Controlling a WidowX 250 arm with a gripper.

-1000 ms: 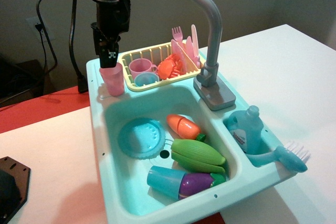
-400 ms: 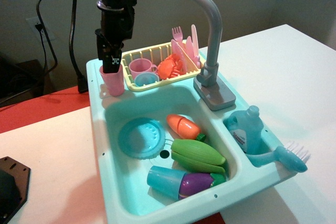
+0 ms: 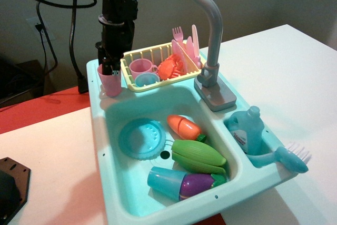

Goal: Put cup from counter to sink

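My gripper grips the pale-pink cup by its rim [image 3: 117, 71] next, so that the cup goes into the sink [image 3: 118, 177].
The pale-pink cup [image 3: 111, 84] stands upright on the turquoise counter [image 3: 95, 94] at the back left corner of the sink unit, beside the yellow dish rack. My gripper [image 3: 107, 68] hangs at a slight tilt over it, open, with one dark finger dipping inside the cup's rim and the other at its far left side. The sink [image 3: 118, 177] lies just in front of the cup, under the tall grey faucet [image 3: 210, 30].
The basin holds a round blue strainer [image 3: 141, 138], a carrot [image 3: 183, 126], a green vegetable [image 3: 197, 155], a blue cup [image 3: 164, 181] and an eggplant [image 3: 200, 183]. The dish rack [image 3: 152, 54] holds a pink mug [image 3: 141, 67], bowl and cutlery. A soap bottle [image 3: 246, 130] and brush [image 3: 287, 156] sit at the right.
My gripper has come down from just above the cup until its finger reaches inside the rim. The cup has shifted slightly to the left.
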